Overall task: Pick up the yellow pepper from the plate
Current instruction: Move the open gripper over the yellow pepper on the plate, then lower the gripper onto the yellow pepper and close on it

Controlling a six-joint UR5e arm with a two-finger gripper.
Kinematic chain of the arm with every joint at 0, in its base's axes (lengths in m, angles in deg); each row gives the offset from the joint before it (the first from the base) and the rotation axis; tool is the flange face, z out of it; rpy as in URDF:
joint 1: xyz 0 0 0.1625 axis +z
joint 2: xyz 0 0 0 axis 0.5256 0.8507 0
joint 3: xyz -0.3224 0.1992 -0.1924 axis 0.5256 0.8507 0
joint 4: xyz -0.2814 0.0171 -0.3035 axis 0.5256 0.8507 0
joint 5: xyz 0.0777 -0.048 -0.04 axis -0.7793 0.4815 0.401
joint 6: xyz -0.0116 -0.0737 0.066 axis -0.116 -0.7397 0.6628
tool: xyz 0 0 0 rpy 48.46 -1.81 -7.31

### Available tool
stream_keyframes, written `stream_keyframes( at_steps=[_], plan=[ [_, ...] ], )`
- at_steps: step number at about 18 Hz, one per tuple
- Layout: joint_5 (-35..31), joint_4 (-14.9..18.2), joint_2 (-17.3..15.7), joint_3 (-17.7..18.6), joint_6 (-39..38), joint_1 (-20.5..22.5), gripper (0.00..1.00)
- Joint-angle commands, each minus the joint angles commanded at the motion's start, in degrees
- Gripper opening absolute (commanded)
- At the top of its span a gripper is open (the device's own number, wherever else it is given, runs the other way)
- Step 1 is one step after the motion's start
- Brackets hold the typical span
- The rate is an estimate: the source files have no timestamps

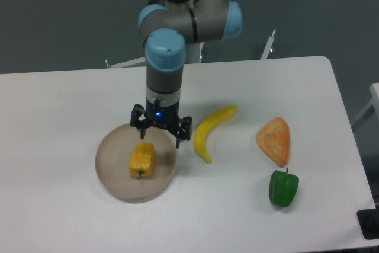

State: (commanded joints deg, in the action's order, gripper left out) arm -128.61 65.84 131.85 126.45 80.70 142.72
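Note:
My gripper grabs the yellow pepper by its blunt end [144,148] opposite the stem next, to pick it up from the plate [112,176].
The yellow pepper [142,159] lies on its side in the middle of the round beige plate [112,176], stem toward the front. My gripper [159,138] hangs open over the plate's far right rim, just above and to the right of the pepper. Nothing is between its fingers. The left fingertip [142,134] is close to the pepper's far end; I cannot tell whether it touches.
A yellow banana [210,130] lies right of the plate, close to the gripper. An orange wedge-shaped piece [275,140] and a green pepper [283,188] sit farther right. The arm's base [177,34] stands at the table's far edge.

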Motion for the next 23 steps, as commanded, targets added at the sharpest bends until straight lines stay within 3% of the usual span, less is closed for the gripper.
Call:
stream_keyframes(
  at_steps=[2,13,21,23],
  plan=[
    [-0.2,-1.1,1.8,-0.1,0.0,-1.0,1.00],
    [-3.5,-1.1,5.4,-0.9,-3.3,-4.0,1.00],
    [-4.6,-2.8,6.3,-1.0,-3.8,-4.8,0.99],
    [-4.8,-2.9,6.6,-1.1,-3.6,-4.8,0.72]
  ],
)
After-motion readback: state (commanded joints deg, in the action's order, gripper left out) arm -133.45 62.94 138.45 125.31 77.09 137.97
